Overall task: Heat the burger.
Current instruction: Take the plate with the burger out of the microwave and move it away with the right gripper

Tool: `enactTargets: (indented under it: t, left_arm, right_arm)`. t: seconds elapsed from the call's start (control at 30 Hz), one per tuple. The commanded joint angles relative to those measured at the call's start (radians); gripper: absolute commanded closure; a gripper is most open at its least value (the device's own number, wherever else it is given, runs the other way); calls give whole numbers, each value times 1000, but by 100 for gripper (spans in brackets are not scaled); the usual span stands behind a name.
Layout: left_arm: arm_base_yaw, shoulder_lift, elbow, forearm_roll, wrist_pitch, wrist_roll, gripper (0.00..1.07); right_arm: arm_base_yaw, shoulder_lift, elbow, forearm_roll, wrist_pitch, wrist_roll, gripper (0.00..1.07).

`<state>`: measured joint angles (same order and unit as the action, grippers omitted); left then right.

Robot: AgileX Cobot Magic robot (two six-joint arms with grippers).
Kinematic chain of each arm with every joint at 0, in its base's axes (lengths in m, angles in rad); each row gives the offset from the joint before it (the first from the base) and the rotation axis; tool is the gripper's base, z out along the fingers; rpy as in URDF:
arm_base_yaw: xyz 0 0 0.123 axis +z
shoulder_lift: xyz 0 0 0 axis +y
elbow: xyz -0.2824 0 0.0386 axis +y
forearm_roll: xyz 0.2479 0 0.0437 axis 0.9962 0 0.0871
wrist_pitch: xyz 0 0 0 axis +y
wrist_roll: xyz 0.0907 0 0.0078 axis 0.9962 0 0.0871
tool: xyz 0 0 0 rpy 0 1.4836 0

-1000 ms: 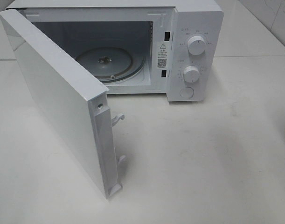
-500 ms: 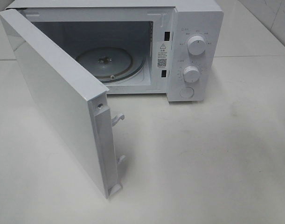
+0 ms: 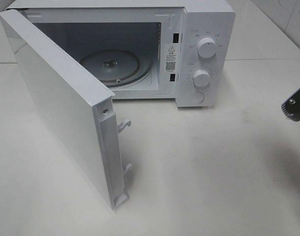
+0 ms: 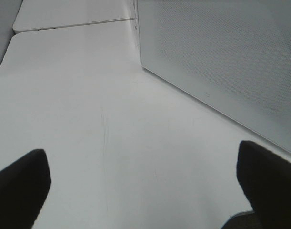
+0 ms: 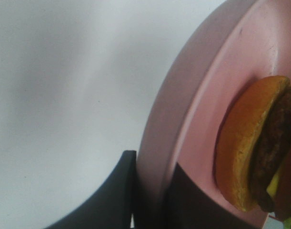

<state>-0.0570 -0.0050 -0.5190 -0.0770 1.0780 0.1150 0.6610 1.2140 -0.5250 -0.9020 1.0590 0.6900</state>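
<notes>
The robot's right gripper needs to stay closed on the pink plate, because the plate hangs tilted above the white tabletop in the right wrist view. It should lower the plate about 14 cm first, then open to let go.
The burger point(image 5: 257, 152), with a golden-brown bun, dark patty and a bit of yellow and green, sits on a pink plate point(image 5: 202, 90) in the right wrist view. My right gripper point(image 5: 152, 193) is shut on the plate's rim, one dark finger on each side. In the high view only a dark part of my right arm point(image 3: 295, 103) shows at the right edge; burger and plate are out of that view. My left gripper point(image 4: 143, 188) is open over bare table, nothing between its fingers point(image 4: 19, 186), beside the microwave's door panel point(image 4: 221, 57).
A white microwave point(image 3: 204, 29) stands at the back with its door point(image 3: 61, 108) swung wide toward the front left. Its glass turntable point(image 3: 115, 66) is bare. Two knobs point(image 3: 206, 47) and a button are on its right panel. White table point(image 3: 213, 172) lies in front.
A dark part of my right arm has come into the high view at its right edge. The microwave and its door have not moved.
</notes>
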Motion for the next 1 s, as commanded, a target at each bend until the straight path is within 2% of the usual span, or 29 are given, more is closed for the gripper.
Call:
enactTargets:
  t: [0.03,0.1,0.6,1.0]
  left_arm:
    - [1,-16,3,-8,-8,-2,7]
    - [1,-16,3,-8,-8,-2,7]
    - [1,-16,3,-8,-8,-2,7]
    - [1,-16,3,-8,-8,-2,7]
  right_arm:
    - [6,43,-6,-81,29,72,107]
    - [6,126,-6,-81,10,136,107]
    - [-50,407,-6,-91,-118,405,105]
    - [-56,604,-6,-188,-156,619,101]
